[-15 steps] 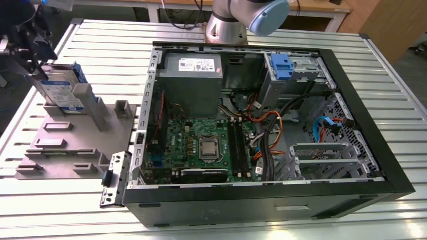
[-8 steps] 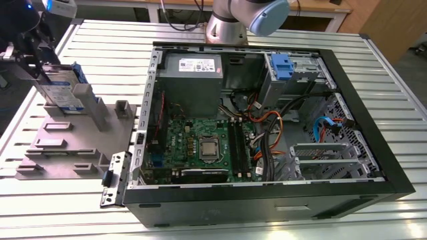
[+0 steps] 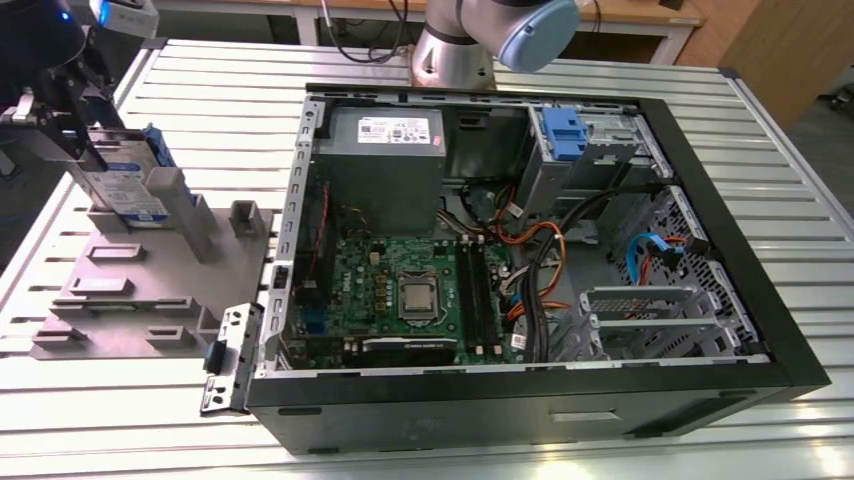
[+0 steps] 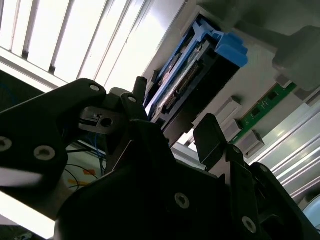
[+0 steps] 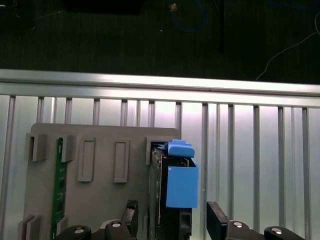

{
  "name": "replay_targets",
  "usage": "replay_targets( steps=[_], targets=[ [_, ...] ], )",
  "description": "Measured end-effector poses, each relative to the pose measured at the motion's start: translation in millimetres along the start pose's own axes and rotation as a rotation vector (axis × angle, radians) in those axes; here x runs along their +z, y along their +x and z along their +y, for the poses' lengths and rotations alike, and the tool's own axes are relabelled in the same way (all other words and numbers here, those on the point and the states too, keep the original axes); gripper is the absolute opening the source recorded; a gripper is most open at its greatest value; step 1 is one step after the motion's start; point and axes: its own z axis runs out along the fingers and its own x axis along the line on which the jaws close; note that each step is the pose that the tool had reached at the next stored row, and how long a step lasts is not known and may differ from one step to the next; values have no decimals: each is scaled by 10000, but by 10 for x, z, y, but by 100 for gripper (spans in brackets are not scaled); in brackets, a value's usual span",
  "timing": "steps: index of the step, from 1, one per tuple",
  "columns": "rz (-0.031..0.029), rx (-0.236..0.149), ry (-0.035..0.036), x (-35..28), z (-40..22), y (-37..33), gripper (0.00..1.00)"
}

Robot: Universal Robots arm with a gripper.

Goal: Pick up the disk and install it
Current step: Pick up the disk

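Note:
I should grab the disk by the long body of its blue carrier [image 5: 179,175] next. Then I can install the disk.
The disk [image 3: 128,192] stands on edge in a slot of the grey fixture plate [image 3: 134,290], at the exterior view's left. It is silver-grey with a white-and-blue label and a blue carrier [image 5: 179,175]. My gripper [image 3: 63,135] hangs right over it. In both wrist views the two dark fingers straddle the disk [image 4: 192,75], one finger [image 5: 131,212] on each side with a small gap to it. The gripper [image 5: 174,217] is open and holds nothing. The gripper [image 4: 172,120] hides the disk's nearer end in the second wrist view.
An open computer case [image 3: 534,380] lies in the middle of the slatted metal table [image 3: 400,440], with a motherboard, cables, a grey power-supply box [image 3: 380,150] and a drive bay with a blue latch [image 3: 562,130]. A green circuit board [image 5: 60,175] stands in another fixture slot.

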Motion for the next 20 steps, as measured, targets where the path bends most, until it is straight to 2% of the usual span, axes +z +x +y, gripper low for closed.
replay_targets(
  steps=[4,5,6,7,16,17,19,20],
  targets=[
    [0,0,0,0,-1,0,63],
    [0,0,0,0,-1,0,57],
    [0,0,0,0,-1,0,57],
    [0,0,0,0,-1,0,51],
    [-1,-1,1,-12,-2,-1,51],
    [12,1,0,-10,-2,-1,51],
    [184,7,31,-7,-3,0,51],
    [188,7,33,-7,-3,0,51]
  ],
)
